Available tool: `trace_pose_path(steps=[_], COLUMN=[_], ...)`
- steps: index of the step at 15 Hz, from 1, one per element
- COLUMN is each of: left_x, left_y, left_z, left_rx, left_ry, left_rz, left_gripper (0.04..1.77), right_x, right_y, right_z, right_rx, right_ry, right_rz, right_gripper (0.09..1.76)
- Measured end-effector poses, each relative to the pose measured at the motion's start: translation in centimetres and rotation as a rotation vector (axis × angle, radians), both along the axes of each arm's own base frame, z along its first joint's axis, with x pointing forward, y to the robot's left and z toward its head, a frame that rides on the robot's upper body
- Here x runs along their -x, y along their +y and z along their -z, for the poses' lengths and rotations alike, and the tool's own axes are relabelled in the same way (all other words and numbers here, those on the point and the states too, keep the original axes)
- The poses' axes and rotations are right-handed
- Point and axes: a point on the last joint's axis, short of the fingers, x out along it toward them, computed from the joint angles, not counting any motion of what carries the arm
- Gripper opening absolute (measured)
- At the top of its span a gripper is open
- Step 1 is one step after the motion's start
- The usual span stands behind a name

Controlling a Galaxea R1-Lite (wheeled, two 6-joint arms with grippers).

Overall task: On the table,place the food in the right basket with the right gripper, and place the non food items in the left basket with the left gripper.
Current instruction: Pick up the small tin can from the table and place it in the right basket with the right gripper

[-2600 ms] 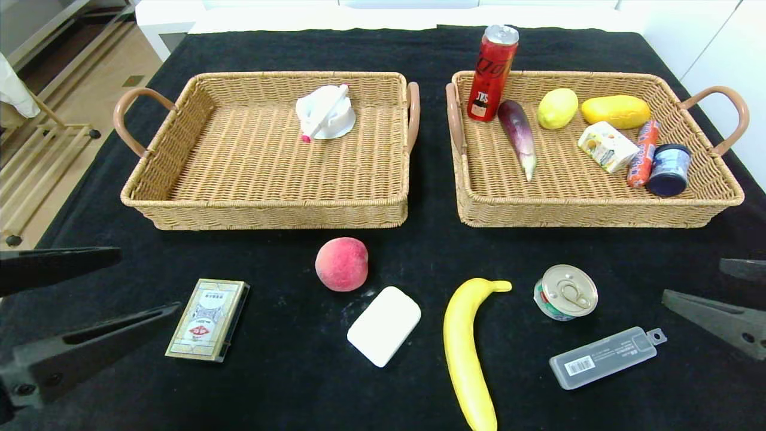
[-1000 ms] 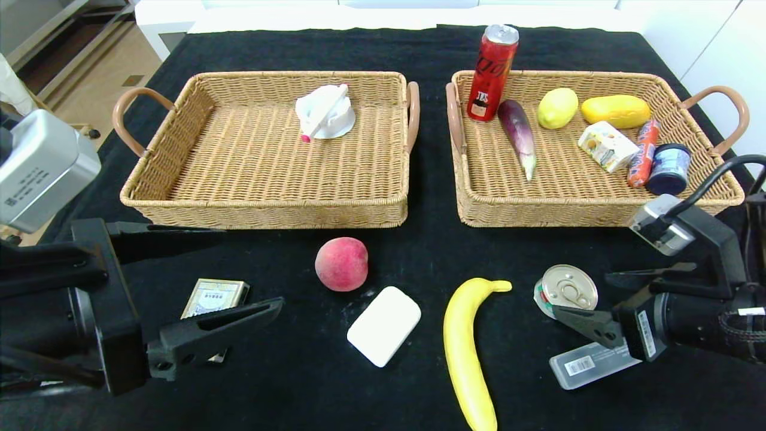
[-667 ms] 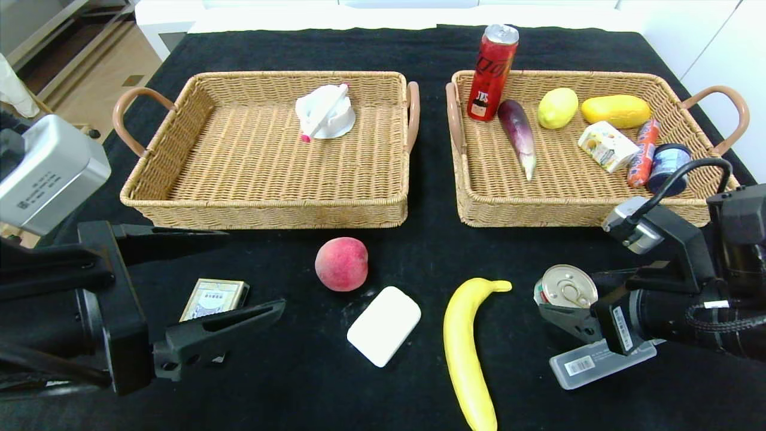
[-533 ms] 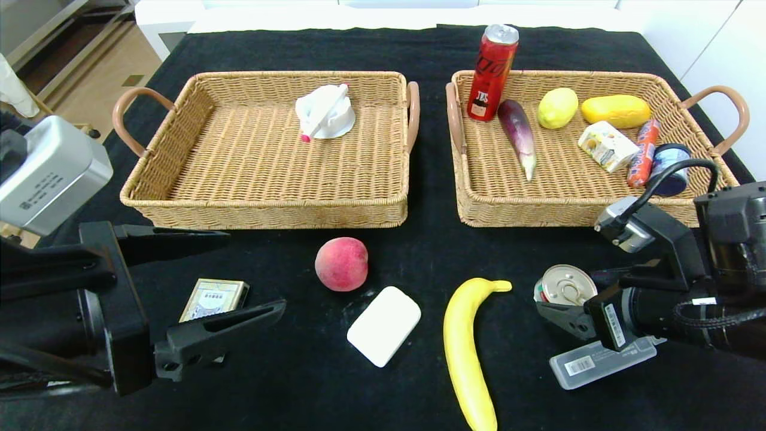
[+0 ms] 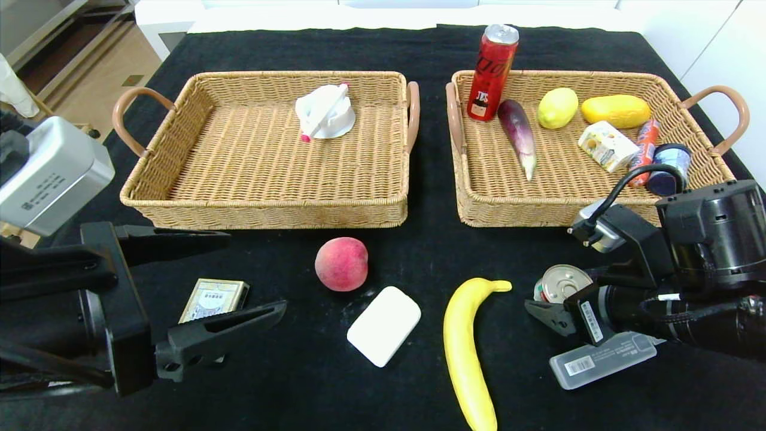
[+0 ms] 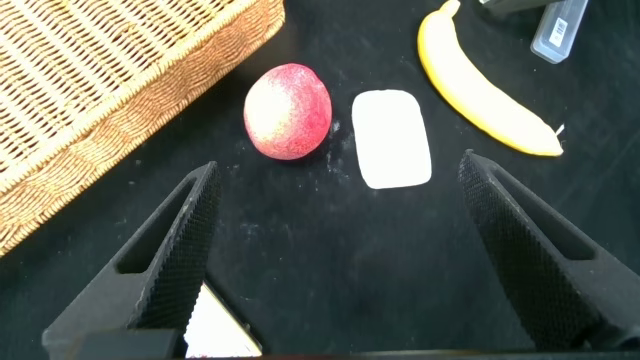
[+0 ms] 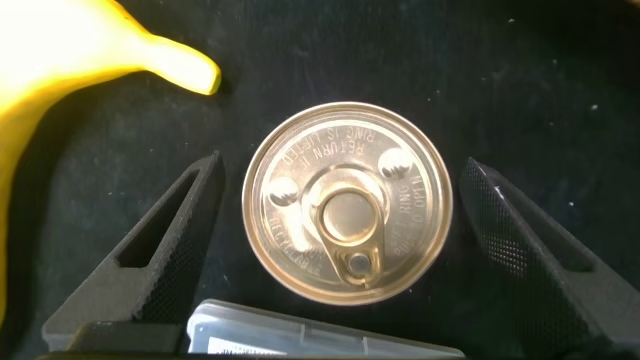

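Note:
I should close my right gripper on the can now. My fingers are beside the tin can's rim, so they would hold the can.
A gold-lidded tin can stands on the black table near the front right. My right gripper hovers over it, open, and in the right wrist view the can lies between the two spread fingers of that gripper without touching either. A banana, a peach, a white soap bar, a card box and a clear plastic case also lie on the table. My left gripper is open at the front left above the card box, holding nothing.
The left basket holds one white item. The right basket holds a red drink can, an eggplant, a lemon, a mango, a juice box, a sausage and a blue tin. The plastic case lies right beside the can.
My right gripper has moved left and now straddles the tin can from above. The left arm came in earlier and has barely shifted in the last second.

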Motion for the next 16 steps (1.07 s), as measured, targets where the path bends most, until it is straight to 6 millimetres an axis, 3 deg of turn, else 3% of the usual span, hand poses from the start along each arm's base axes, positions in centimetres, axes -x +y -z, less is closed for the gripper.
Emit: trace_pose_path(steps=[9, 12, 16], left_x=[0.00, 0.01, 0.01], left_y=[0.00, 0.00, 0.00], left_z=[0.00, 0.00, 0.05], left_rx=[0.000, 0.000, 0.000], left_ry=[0.000, 0.000, 0.002], left_rz=[0.000, 0.001, 0.003], left_gripper=[1.72, 1.72, 1.72], right_x=[-0.47, -0.49, -0.51], right_y=[0.43, 0.44, 0.41], right_z=[0.47, 0.49, 0.50], right_rx=[0.018, 0.018, 0.012], right_ry=[0.010, 0.012, 0.014], right_rz=[0.011, 0.010, 0.009], right_gripper=[1.71, 1.23, 1.19])
